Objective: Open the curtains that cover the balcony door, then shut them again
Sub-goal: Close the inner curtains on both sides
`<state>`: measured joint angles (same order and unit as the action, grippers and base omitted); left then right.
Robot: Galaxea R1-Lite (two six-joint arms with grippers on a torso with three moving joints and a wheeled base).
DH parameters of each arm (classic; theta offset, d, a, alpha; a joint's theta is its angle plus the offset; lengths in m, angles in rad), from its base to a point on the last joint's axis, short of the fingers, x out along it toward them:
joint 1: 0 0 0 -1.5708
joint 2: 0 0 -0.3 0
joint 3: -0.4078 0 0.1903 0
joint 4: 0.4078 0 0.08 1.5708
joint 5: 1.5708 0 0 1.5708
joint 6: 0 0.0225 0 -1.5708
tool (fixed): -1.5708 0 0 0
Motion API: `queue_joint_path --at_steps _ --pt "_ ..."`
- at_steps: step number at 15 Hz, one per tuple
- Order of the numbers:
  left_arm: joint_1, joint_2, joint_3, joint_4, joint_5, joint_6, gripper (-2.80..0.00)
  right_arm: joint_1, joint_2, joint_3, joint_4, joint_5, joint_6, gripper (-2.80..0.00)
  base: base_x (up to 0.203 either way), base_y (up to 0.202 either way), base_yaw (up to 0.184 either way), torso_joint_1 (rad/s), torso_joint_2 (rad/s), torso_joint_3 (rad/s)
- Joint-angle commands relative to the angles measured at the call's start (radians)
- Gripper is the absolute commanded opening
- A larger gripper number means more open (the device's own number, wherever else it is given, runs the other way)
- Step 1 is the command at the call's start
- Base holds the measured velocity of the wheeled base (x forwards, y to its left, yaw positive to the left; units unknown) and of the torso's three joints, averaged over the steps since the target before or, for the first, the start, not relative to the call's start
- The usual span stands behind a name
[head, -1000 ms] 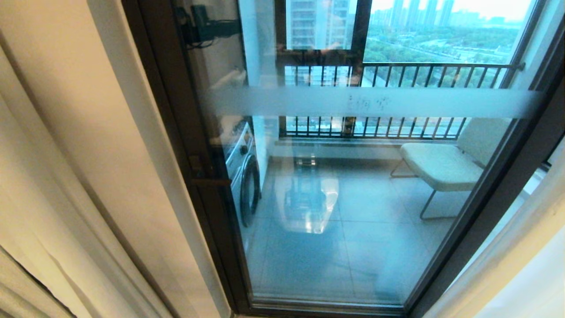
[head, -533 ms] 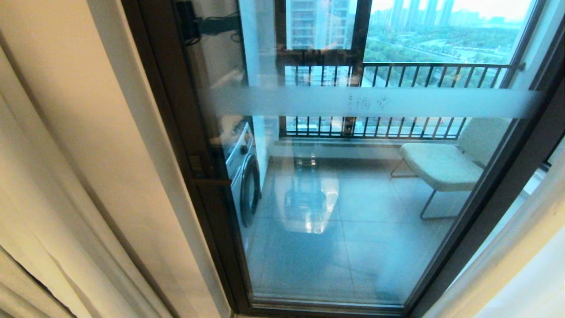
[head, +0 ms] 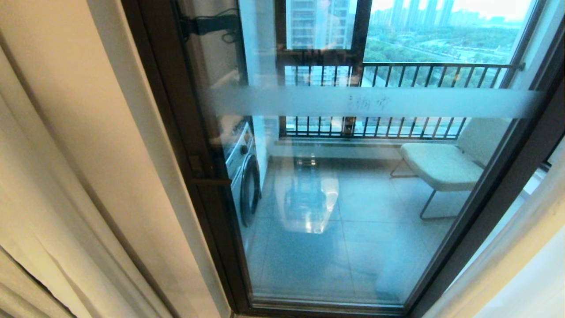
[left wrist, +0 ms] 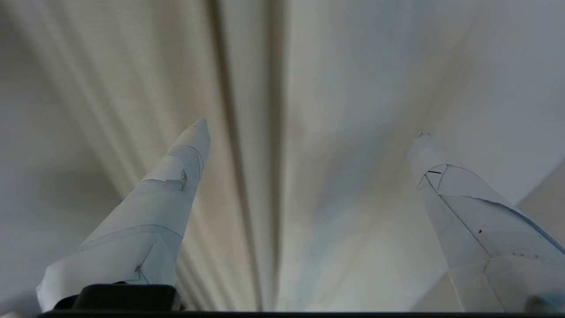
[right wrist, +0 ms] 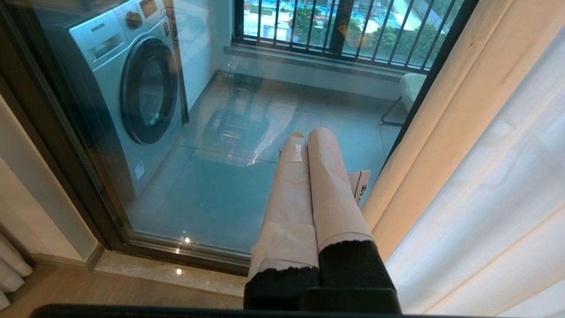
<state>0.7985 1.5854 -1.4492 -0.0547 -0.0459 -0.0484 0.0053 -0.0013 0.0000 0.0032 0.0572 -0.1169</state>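
Note:
The left gripper grabs the curtain by its standing pleats next, since the soft cloth (left wrist: 349, 159) around the pleats hangs slack and wide.
The balcony door (head: 353, 198) fills the middle of the head view; its glass is uncovered and a frosted stripe (head: 375, 101) crosses it. The cream-beige curtains (head: 88, 132) hang gathered at the door's left, with another panel (head: 507, 265) at its right. My left gripper (left wrist: 311, 128) is open, its white-taped fingers (left wrist: 176, 176) spread wide and facing the pleated curtains (left wrist: 273, 88), with nothing between them. My right gripper (right wrist: 309, 132) is shut and empty. It points down at the door's lower glass, beside the right curtain panel (right wrist: 463, 110). Neither gripper itself shows in the head view.
Behind the glass stand a washing machine (right wrist: 132, 88) on the left, a pale chair (head: 441, 165) on the right and a black railing (head: 397, 70) at the back. Thin white sheer fabric (right wrist: 507, 198) hangs beside the right panel. The door sill (right wrist: 176, 269) runs along the floor.
A dark shape in the top left of the glass has changed its outline. The door, the curtains and the rest of the view are unchanged.

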Motion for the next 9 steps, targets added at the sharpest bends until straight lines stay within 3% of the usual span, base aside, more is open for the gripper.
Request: queue_joint_path --at_steps 1,3,6,9 --pt "0.001 0.054 -0.043 0.000 -0.078 -0.019 0.00 0.001 0.001 0.000 0.000 0.001 -0.001 -2.80 0.000 0.000 0.000 0.000 0.00 0.000" --pt "0.002 0.086 -0.072 -0.011 -0.120 -0.027 0.00 0.001 0.001 0.000 0.000 0.001 -0.001 -2.80 0.000 0.000 0.000 0.000 0.00 0.000" --pt "0.016 0.169 -0.088 -0.185 -0.168 -0.031 0.00 0.001 0.001 0.000 0.000 0.001 -0.001 -2.80 0.000 0.000 0.000 0.000 0.00 0.000" --pt "0.028 0.225 -0.121 -0.221 -0.218 -0.031 0.00 0.001 0.001 0.000 0.000 0.001 -0.001 -2.80 0.000 0.000 0.000 0.000 0.00 0.000"
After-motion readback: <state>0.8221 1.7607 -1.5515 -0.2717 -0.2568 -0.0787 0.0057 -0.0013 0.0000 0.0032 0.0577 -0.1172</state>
